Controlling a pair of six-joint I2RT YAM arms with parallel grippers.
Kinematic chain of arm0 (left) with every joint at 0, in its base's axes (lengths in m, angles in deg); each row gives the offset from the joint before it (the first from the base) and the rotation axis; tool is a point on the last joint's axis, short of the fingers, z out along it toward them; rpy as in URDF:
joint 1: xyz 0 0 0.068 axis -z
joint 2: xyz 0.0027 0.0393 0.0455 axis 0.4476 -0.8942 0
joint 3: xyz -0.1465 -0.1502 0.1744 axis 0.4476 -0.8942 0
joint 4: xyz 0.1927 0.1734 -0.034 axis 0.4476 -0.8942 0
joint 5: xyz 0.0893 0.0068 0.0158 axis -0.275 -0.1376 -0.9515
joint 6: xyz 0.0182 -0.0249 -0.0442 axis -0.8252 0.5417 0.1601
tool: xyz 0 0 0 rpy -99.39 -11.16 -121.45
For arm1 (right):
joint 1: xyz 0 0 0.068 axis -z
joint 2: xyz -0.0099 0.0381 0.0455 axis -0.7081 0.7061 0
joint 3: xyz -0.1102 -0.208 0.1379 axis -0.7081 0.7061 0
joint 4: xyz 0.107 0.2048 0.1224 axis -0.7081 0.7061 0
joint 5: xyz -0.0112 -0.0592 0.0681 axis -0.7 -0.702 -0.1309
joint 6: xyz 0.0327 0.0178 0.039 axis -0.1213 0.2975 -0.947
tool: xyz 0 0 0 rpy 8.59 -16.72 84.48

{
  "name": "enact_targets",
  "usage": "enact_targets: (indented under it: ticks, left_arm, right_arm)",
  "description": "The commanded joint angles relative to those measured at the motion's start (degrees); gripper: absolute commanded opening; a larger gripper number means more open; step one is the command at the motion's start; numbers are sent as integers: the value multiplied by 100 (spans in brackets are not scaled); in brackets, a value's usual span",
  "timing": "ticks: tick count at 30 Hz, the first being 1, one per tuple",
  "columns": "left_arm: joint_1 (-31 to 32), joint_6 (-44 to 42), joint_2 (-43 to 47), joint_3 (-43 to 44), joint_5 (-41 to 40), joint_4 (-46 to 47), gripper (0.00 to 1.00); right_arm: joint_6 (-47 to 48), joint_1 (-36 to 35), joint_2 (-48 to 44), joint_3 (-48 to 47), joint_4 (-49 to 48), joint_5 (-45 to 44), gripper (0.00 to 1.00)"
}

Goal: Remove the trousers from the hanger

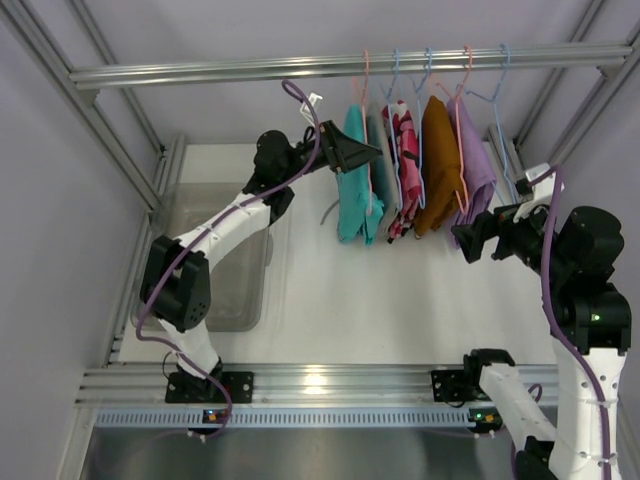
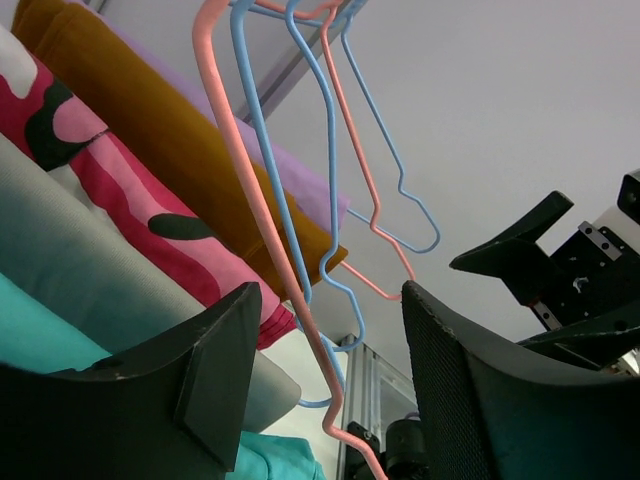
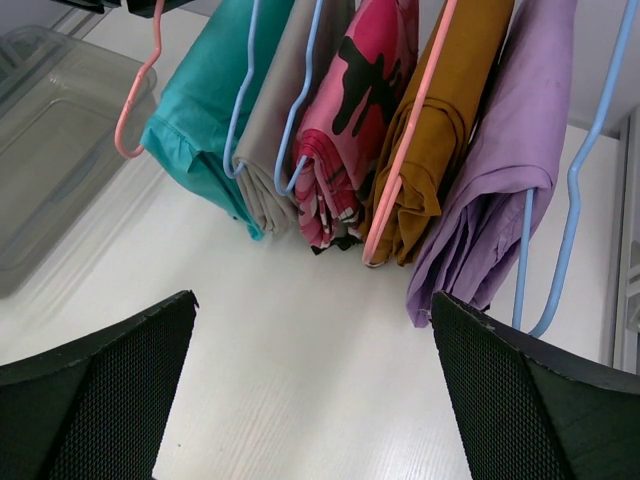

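The pink hanger wire would stay on the bar (image 1: 250,68) if I lifted my left gripper now, because my fingers are apart on either side of the wire.
Several trousers hang folded over wire hangers on the rail (image 1: 250,68): teal (image 1: 357,190), grey (image 1: 380,170), pink camouflage (image 1: 405,160), mustard (image 1: 437,165) and purple (image 1: 475,165). My left gripper (image 1: 362,155) is open at the top of the teal trousers. In the left wrist view the pink hanger wire (image 2: 265,250) runs between its open fingers (image 2: 330,380), untouched. My right gripper (image 1: 475,238) is open and empty, just below and in front of the purple trousers (image 3: 510,170). In the right wrist view it (image 3: 315,370) hovers over the white table.
A clear plastic bin (image 1: 215,260) stands on the table at the left, under my left arm; it also shows in the right wrist view (image 3: 50,150). Frame posts stand at both sides. White table (image 1: 400,300) lies below the trousers.
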Motion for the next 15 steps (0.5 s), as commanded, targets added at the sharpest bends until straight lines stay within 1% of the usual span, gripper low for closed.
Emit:
enact_targets:
  ticks: [1,3,6,9,10,12,15]
  left_arm:
    - [52,374,-92,253,15,877,63]
    - [61,673,-171,297,77,1141,61]
    - [78,911,-277,315,139,1273,61]
    - [78,964,-321,324,60,1335,55]
    - [78,973,-295,315,25,1344,51]
    - [78,955,-259,315,33,1344,47]
    - [78,850,-119,332,42,1177,40]
  right_arm:
    - [13,90,-32,-88,68,77,100]
    - [21,90,-32,-80,68,68,99]
    - [13,99,-6,-80,59,103,99]
    - [-22,90,21,-123,33,138,99]
    - [-31,90,29,-141,24,147,100]
    - [-66,90,65,-193,16,164,99]
    - [-154,99,91,-220,-46,243,99]
